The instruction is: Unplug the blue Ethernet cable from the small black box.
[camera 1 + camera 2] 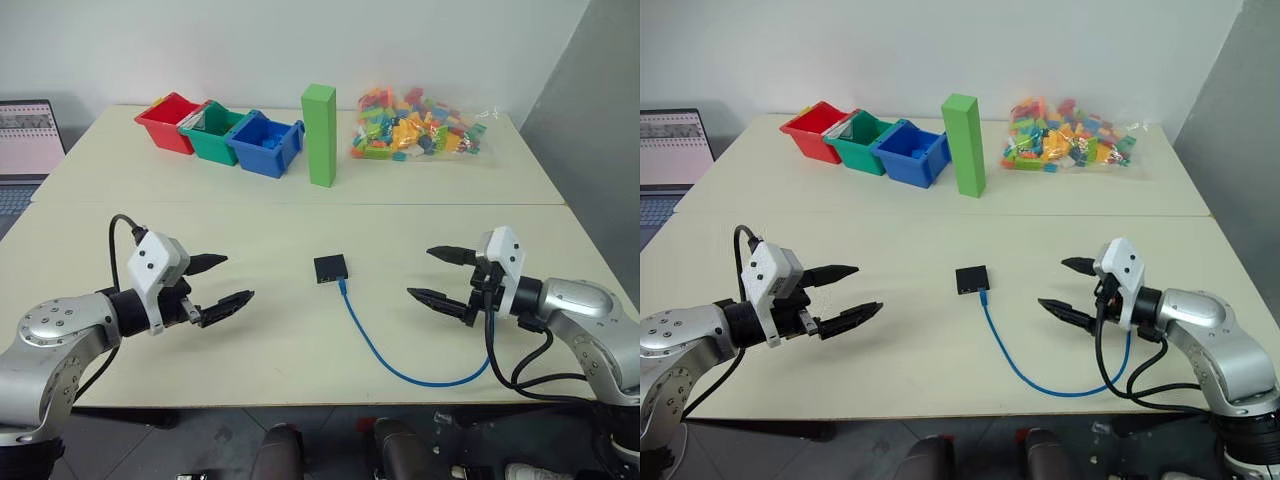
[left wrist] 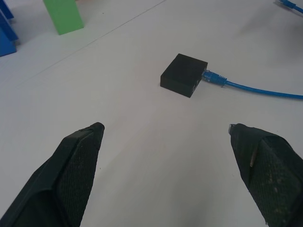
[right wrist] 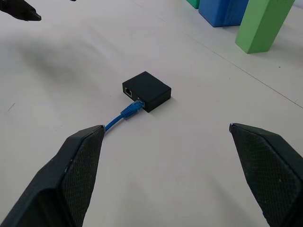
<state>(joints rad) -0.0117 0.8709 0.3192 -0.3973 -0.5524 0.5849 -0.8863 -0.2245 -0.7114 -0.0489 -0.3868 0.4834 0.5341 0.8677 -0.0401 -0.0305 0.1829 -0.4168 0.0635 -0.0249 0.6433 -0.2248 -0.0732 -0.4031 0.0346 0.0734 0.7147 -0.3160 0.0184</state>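
Note:
My left gripper reaches the box and grabs it by its sides next, so the small black box's port with the blue plug (image 1: 341, 282) (image 2: 207, 75) stays free for unplugging.
The small black box (image 1: 330, 268) lies flat in the middle of the near table. The blue Ethernet cable (image 1: 400, 368) is plugged into the box's near side and curves away to the right, toward my right arm. Its plug (image 3: 131, 109) sits in the box's port (image 2: 183, 75). My left gripper (image 1: 222, 284) hovers open to the left of the box, fingers pointing at it, with nothing between them. My right gripper (image 1: 440, 275) hovers open to the right of the box, also empty.
At the back stand a red bin (image 1: 167, 122), a green bin (image 1: 211, 132) and a blue bin (image 1: 266, 143), an upright green block (image 1: 320, 134) and a bag of coloured bricks (image 1: 418, 125). A laptop (image 1: 25, 150) sits far left. A seam (image 1: 300, 204) divides the tables.

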